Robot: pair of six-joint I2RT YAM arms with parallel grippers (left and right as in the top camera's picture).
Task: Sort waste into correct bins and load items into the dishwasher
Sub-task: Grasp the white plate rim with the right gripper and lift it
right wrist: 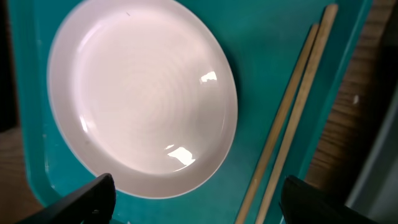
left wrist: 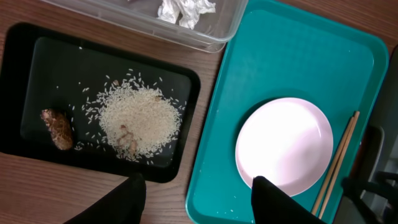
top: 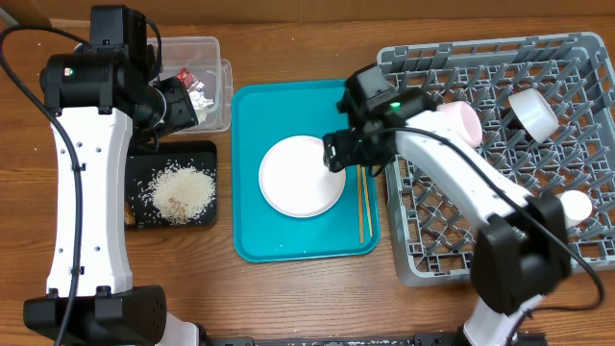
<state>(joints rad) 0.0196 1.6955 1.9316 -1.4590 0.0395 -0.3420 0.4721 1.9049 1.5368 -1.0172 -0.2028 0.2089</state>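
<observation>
My right gripper should next take hold of the white round plate by its rim on the chopsticks' side (top: 340,189) (right wrist: 229,132), so that the plate can stand in the dish rack.
A white round plate (top: 301,176) lies on the teal serving tray (top: 252,235), with two wooden chopsticks (top: 363,204) to its right. My right gripper (top: 348,154) hangs open and empty over the plate's right edge; its wrist view shows the plate (right wrist: 143,93) and chopsticks (right wrist: 292,118) between the jaws (right wrist: 199,199). My left gripper (top: 173,104) is open and empty, high over the bins. The black tray (top: 144,216) holds rice (left wrist: 138,118) and a brown lump (left wrist: 57,129). The clear tub (top: 223,86) holds a white napkin (left wrist: 185,10) and a red wrapper (top: 184,75).
The grey dish rack (top: 577,96) stands at the right with a pale bowl (top: 457,122), a white bowl (top: 533,113) and a small white cup (top: 575,207) in it. The wooden table (top: 288,298) shows in front of the trays.
</observation>
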